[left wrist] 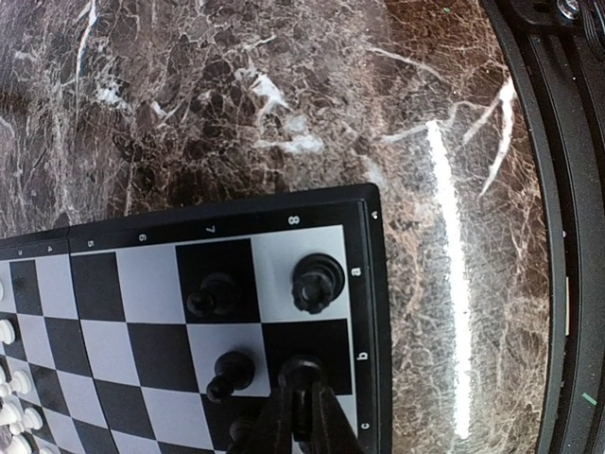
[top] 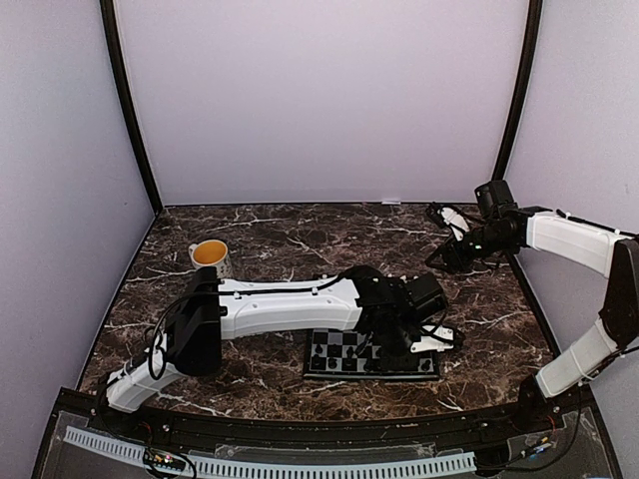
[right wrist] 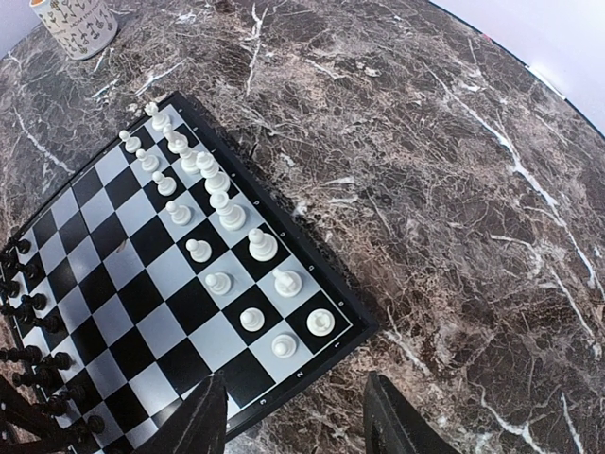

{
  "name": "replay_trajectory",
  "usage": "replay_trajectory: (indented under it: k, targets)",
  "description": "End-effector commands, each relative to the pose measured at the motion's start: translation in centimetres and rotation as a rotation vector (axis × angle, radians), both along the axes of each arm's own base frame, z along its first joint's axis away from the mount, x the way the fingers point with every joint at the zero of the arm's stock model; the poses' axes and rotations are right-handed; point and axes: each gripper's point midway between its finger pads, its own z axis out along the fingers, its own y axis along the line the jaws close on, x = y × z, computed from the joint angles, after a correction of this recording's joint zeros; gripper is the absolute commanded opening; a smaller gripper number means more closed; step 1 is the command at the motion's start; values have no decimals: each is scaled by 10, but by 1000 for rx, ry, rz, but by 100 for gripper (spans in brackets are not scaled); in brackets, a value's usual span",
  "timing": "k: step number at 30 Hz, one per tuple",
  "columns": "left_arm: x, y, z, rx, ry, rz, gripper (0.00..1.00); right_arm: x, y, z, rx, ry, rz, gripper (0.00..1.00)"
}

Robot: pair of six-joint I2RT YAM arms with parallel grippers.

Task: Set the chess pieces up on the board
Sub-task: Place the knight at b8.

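Note:
My left gripper is ready to open. The black chess piece (left wrist: 302,371) is upright and its base is low inside the free dark square, so the piece would stand there.
The board (top: 334,350) lies on the marbled table near the front. In the left wrist view my left gripper (left wrist: 299,409) is shut on a black chess piece (left wrist: 302,371) standing over a dark square by the board's rim (left wrist: 374,284). A black rook (left wrist: 318,282) and two black pawns (left wrist: 214,299) stand next to it. In the top view the left gripper (top: 399,342) is low over the board's right part. My right gripper (top: 441,253) is open and empty, above the table right of the board (right wrist: 194,305). White pieces (right wrist: 214,180) stand in two rows; black pieces (right wrist: 28,312) stand opposite.
A white mug with a yellow inside (top: 211,256) stands at the back left; it also shows in the right wrist view (right wrist: 76,24). The left arm (top: 280,304) stretches across the table's middle. Purple walls close in the table.

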Motion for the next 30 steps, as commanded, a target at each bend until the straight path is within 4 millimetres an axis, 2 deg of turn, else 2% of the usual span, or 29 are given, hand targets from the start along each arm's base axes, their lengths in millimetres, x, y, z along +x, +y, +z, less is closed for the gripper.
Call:
replay_trajectory:
  k: [1,18,30]
  targets:
    - [-3,-1,5,3,-10,-8,9,-2,2,-4,9,13,18,51]
    - [-13,-3,2,-4,45,-27,9,-3,3,-4,13,17,22,51]
    - [-7,-4,6,-11,23,-6,17,-3,3,-3,12,14,22,51]
